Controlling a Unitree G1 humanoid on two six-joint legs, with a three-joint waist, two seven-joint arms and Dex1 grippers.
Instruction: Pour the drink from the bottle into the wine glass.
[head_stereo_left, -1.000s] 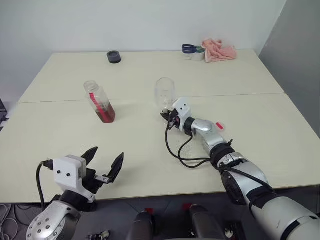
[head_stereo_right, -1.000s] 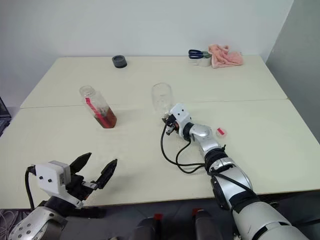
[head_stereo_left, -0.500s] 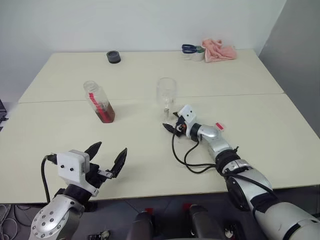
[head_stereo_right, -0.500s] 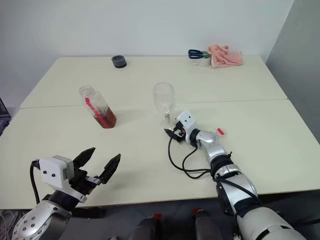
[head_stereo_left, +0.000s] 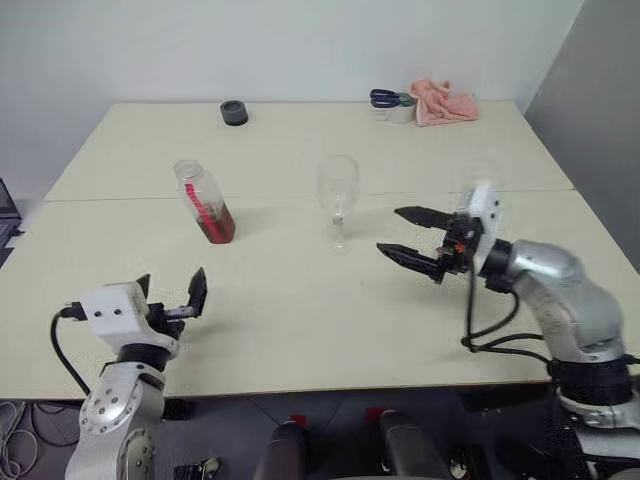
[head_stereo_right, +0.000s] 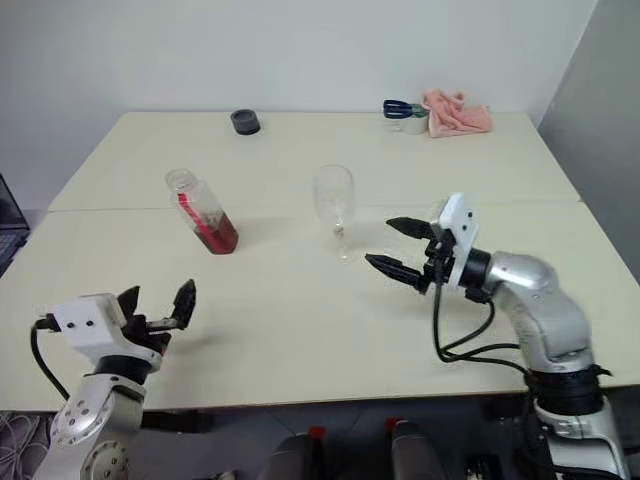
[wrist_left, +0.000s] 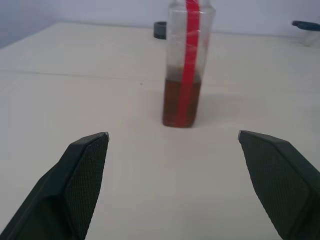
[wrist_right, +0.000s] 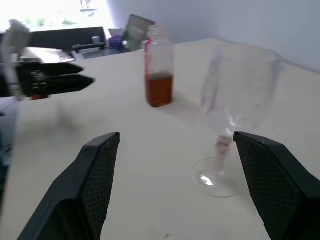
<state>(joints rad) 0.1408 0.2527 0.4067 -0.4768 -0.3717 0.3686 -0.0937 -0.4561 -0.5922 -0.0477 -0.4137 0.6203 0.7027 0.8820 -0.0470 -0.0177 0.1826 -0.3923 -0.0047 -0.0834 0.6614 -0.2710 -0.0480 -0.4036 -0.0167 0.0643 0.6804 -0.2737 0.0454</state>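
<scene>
The bottle slopes inward at its shoulder (head_stereo_left: 191, 178) under its open top, so I should next grab the straight sides of its body with my left gripper to pour.
The bottle (head_stereo_left: 205, 203) stands uncapped on the left half of the table, its red label strip facing me, with the amber drink (wrist_left: 181, 102) filling its bottom third. The wine glass (head_stereo_left: 338, 190) stands upright and empty mid-table. My right gripper (head_stereo_left: 389, 230) hovers open to the right of the glass, pointing at it, clear of the stem. My left gripper (head_stereo_left: 172, 290) is open near the front left edge, aimed at the bottle with a stretch of bare table between. The right wrist view has the glass (wrist_right: 240, 85) close and the bottle (wrist_right: 159, 70) behind it.
At the far edge of the cream table (head_stereo_left: 300, 320) sit a dark tape roll (head_stereo_left: 234, 112), blue-handled scissors (head_stereo_left: 385, 98) and a pink cloth (head_stereo_left: 445, 102). A seam runs across the table behind the bottle and glass. A black cable hangs from my right wrist.
My right gripper let go of the wine glass, opened, and drew back up and to the right. The glass still stands upright. My left gripper moved forward toward the bottle.
</scene>
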